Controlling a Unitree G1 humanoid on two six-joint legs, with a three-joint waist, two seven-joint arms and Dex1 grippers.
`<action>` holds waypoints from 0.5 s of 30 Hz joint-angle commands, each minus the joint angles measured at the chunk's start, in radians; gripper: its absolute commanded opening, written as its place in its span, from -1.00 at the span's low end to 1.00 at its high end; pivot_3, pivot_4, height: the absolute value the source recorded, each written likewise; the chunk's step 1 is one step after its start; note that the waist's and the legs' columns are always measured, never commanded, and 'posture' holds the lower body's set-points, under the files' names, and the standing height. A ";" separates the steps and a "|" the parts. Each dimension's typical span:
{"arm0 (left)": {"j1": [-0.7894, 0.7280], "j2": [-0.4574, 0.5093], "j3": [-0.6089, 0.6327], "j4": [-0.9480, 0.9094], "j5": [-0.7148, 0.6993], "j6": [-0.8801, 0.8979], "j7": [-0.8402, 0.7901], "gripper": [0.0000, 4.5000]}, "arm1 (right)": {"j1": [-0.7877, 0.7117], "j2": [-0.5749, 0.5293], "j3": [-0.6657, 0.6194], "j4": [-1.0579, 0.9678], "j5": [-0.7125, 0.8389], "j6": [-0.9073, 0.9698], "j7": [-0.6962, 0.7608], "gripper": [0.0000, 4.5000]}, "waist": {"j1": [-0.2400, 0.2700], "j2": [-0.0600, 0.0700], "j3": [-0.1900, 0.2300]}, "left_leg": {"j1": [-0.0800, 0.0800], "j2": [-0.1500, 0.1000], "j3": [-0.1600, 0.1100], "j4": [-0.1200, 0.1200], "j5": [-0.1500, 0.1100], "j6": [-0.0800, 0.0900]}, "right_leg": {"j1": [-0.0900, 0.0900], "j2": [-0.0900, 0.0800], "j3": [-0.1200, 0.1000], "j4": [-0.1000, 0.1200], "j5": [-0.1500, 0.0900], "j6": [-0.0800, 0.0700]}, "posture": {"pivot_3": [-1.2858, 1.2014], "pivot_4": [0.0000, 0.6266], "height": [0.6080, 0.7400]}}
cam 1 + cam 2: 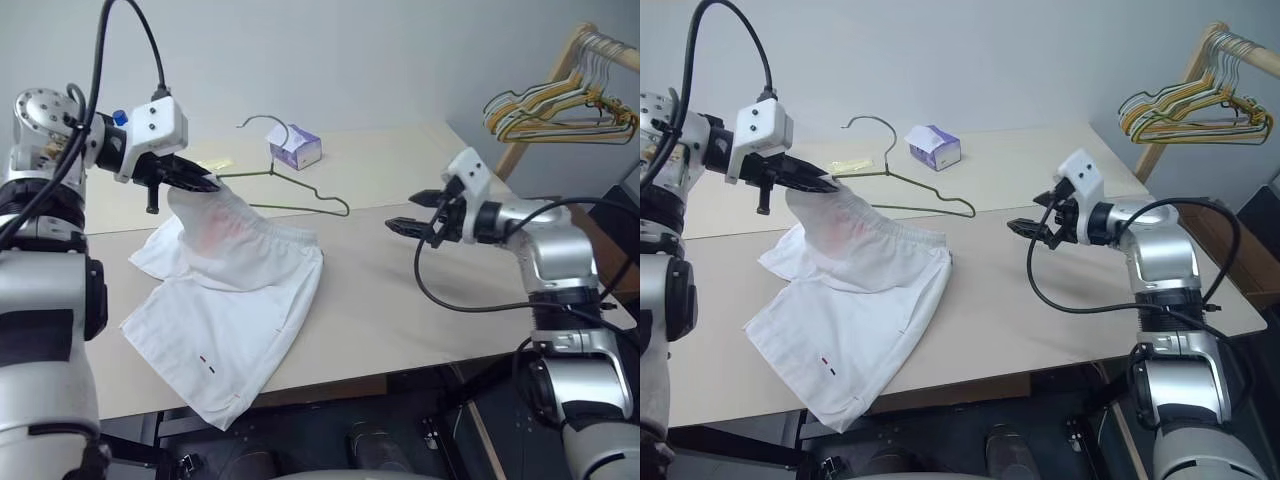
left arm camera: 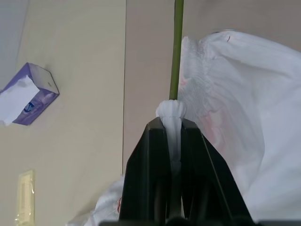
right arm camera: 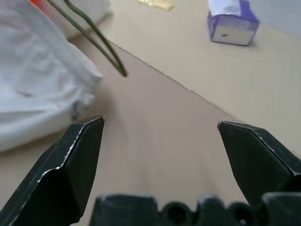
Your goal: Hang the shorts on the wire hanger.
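The robot's right gripper needs to take hold of the free end of the raised waistband next, and it should leave the legs of the shorts flat on the tabletop.
The white shorts lie on the table. One side of their waistband is pulled up off the surface, with a faint pink patch below the lifted part. My left gripper is shut on that bunched waistband. The wire hanger stretches from the pinched cloth toward the table's middle, hook up at the back. One corner of the hanger meets the cloth at the fingertips. My right gripper hovers over the table to the right of the shorts, open and empty, pointing toward the hanger's far corner.
A purple tissue box stands at the back of the table beyond the hanger's hook, and a small yellowish packet lies near it. A bunch of yellow and coloured hangers hangs on a wooden rack at the far right.
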 commanded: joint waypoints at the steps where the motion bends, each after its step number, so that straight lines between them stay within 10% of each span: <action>1: -0.043 0.025 0.045 -0.048 -0.036 -0.001 -0.011 -0.99 | 0.033 0.089 0.006 -0.068 0.098 0.122 -0.031 0.99 | -0.004 0.000 0.000 | 0.000 0.000 0.000 0.000 0.000 0.000 | 0.000 0.000 0.000 0.000 0.000 0.000 | 0.01 -1.00 1.00; 15: 0.027 0.048 0.061 -0.165 -0.097 0.052 -0.027 -0.99 | -0.134 0.392 0.056 0.322 0.077 0.009 -0.175 0.99 | 0.005 0.000 0.000 | -0.003 0.000 -0.002 0.000 0.000 0.000 | -0.001 0.000 -0.002 0.004 0.000 0.000 | 0.04 -1.00 1.00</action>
